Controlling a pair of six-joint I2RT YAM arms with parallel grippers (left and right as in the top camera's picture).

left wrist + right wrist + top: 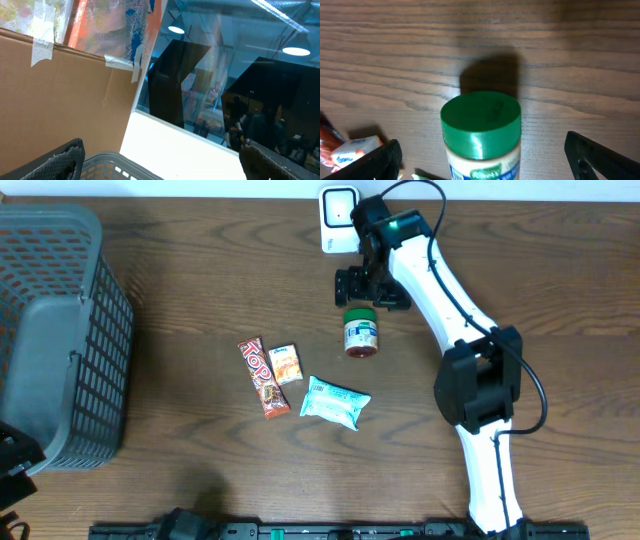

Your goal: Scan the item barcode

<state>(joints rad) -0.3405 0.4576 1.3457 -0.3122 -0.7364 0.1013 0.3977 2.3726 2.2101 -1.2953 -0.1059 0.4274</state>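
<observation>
The robot's right hand should grab the jar by its green lid (481, 125) next, so the label stays uncovered and the barcode can be scanned.
A jar with a green lid (361, 332) lies on its side on the wooden table, lid end toward my right gripper (372, 290). In the right wrist view the jar (481, 131) fills the lower middle, its blue and green label partly cut off. My right gripper (482, 152) is open, its black fingertips (382, 160) standing wide on either side of the lid without touching it. A white scanner (339, 218) stands at the table's far edge, just behind that arm. My left gripper (160, 162) is open, empty, and pointed up over the basket rim (110, 162).
A grey mesh basket (60, 330) fills the left side of the table. A red-brown chocolate bar (262, 377), a small orange packet (287, 364) and a light-blue packet (335, 402) lie together left of and nearer than the jar.
</observation>
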